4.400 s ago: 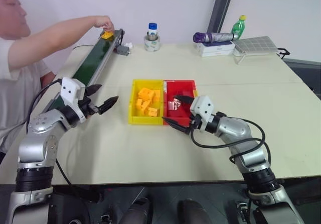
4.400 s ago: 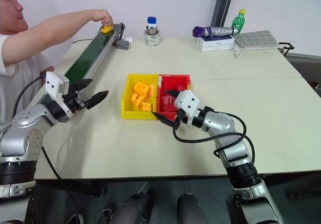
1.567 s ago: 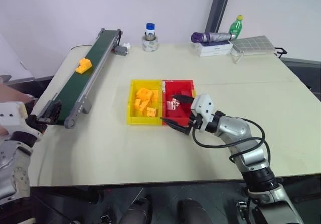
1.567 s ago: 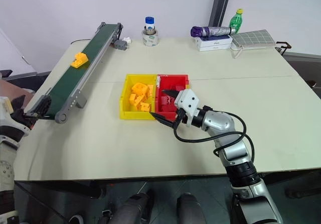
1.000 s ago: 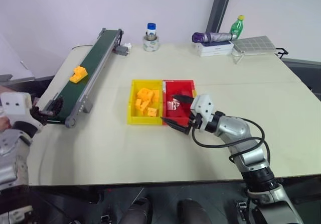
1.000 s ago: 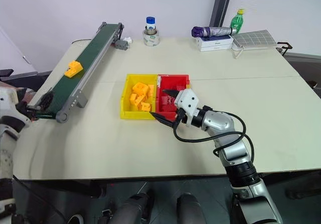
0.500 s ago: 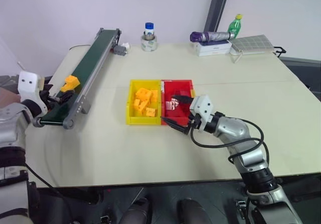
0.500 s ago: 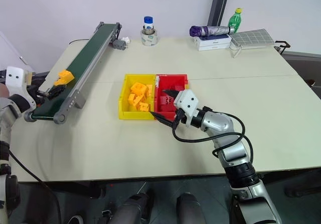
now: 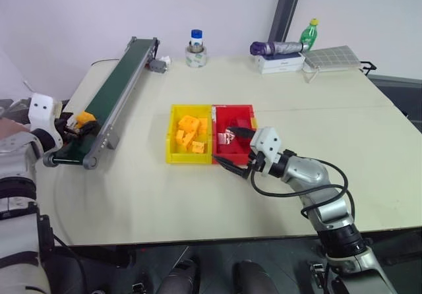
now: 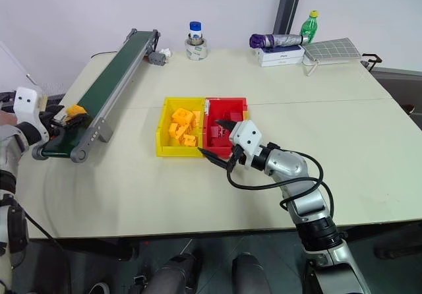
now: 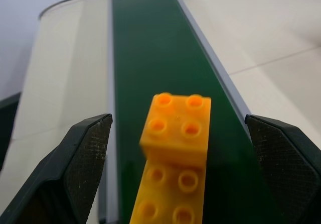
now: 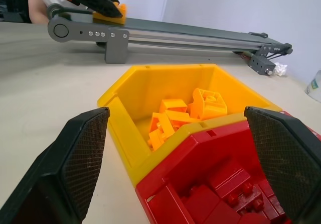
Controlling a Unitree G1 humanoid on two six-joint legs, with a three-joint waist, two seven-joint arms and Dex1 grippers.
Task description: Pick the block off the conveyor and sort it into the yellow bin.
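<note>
My left gripper closes on the orange block (image 9: pixel 84 118) next, since the gripper's fingers stand on both sides of the block above the green belt (image 9: pixel 109 99).
The yellow-orange block (image 11: pixel 175 153) lies on the dark green belt of the conveyor (image 9: pixel 122 76), near its front end. My left gripper (image 9: pixel 74 124) is open at that end. Its two fingers stand wide on either side of the block, with belt showing between each and the block. The yellow bin (image 9: pixel 173 134) sits mid-table with a heap of yellow blocks inside. My right gripper (image 9: pixel 227 147) hovers open at the front edge of the joined red bin (image 9: pixel 245 114), holding nothing.
A person's hand (image 10: pixel 5 117) shows at the left edge, beside the conveyor's near end. Along the table's far side stand a tape roll with a bottle (image 9: pixel 194 53), an umbrella on a box (image 9: pixel 277 49), a green bottle (image 9: pixel 307 33) and a grey tray (image 9: pixel 333 57).
The block has ridden down the belt toward its near end. My left gripper has swung right and toward the far side over the belt, and its open fingers now flank the block. The right arm has not moved.
</note>
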